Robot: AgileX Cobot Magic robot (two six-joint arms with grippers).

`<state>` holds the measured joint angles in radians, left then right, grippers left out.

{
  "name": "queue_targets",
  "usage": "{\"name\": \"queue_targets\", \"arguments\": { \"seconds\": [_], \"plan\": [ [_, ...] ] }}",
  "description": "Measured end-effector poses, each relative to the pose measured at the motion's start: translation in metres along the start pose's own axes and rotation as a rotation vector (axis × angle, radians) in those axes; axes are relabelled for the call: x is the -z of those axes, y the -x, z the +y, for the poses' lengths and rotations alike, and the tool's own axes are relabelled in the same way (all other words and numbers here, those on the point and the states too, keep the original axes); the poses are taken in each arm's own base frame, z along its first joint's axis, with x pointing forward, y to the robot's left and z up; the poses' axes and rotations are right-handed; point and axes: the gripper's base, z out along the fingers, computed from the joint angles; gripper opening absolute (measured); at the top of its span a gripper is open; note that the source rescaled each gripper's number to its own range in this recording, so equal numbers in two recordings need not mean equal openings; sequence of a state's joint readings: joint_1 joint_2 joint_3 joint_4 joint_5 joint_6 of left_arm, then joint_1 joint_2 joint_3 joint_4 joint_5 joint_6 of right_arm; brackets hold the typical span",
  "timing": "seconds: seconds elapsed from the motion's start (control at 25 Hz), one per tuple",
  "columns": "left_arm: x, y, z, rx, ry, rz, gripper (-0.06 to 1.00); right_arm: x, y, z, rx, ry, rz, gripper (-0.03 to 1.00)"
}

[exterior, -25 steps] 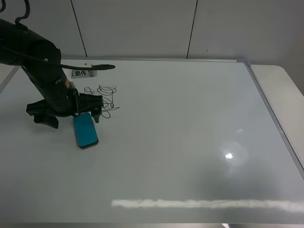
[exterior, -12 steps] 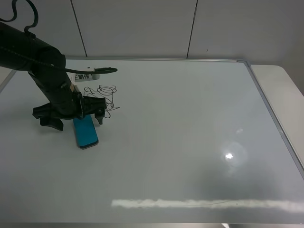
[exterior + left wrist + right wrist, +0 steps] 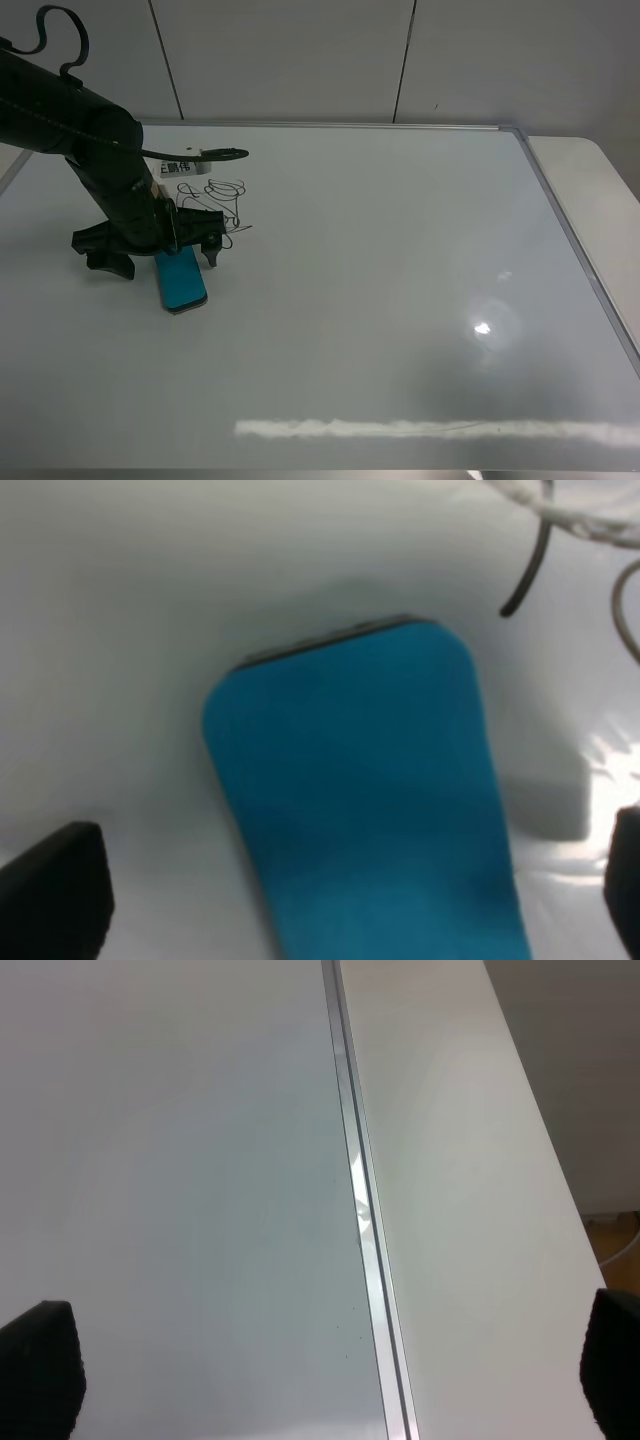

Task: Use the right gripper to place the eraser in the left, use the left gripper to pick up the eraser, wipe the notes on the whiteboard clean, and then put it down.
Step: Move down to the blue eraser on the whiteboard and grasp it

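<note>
The blue eraser has both fingers of my left gripper along its long sides, reaching down close to the whiteboard, so my left gripper should close on it now.
The blue eraser (image 3: 182,279) lies flat on the whiteboard (image 3: 380,280), just in front of the black scribbled notes (image 3: 221,204). My left gripper (image 3: 160,257) is open and sits low over the eraser's far end, one finger on each side and not closed on it. In the left wrist view the eraser (image 3: 370,800) lies between the spread fingertips (image 3: 50,885) with a gap on each side. My right gripper (image 3: 325,1370) is open and empty over the whiteboard's right frame (image 3: 362,1220). It is out of the exterior view.
A white label with black characters (image 3: 179,166) and a black cable are on the left arm. The white table (image 3: 590,170) extends past the board's right frame. A light glare spot (image 3: 483,327) shows on the board.
My left arm has shifted slightly right and down, settling its open fingers around the eraser's far end. The eraser has not moved.
</note>
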<state>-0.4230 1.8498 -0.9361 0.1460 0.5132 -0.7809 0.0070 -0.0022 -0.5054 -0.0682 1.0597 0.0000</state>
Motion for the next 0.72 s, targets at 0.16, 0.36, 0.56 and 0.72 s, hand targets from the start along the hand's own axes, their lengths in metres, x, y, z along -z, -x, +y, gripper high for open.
{"name": "queue_targets", "arguments": {
  "seconds": [0.16,0.36,0.56,0.72],
  "plan": [
    [0.0,0.0,0.0,0.0,0.0,0.0,0.96,0.0,0.0,0.0,0.0,0.0,0.0,1.0],
    [0.0,0.0,0.0,0.001,0.0,0.0,0.04,0.0,0.0,0.0,0.0,0.0,0.0,1.0],
    [0.0,0.0,0.0,-0.011,0.0,0.0,0.0,0.0,0.0,0.0,0.0,0.0,0.0,1.0],
    [0.0,0.0,0.0,-0.018,0.0,0.0,0.0,0.0,0.0,0.0,0.0,0.0,0.0,1.0]
  ]
}}
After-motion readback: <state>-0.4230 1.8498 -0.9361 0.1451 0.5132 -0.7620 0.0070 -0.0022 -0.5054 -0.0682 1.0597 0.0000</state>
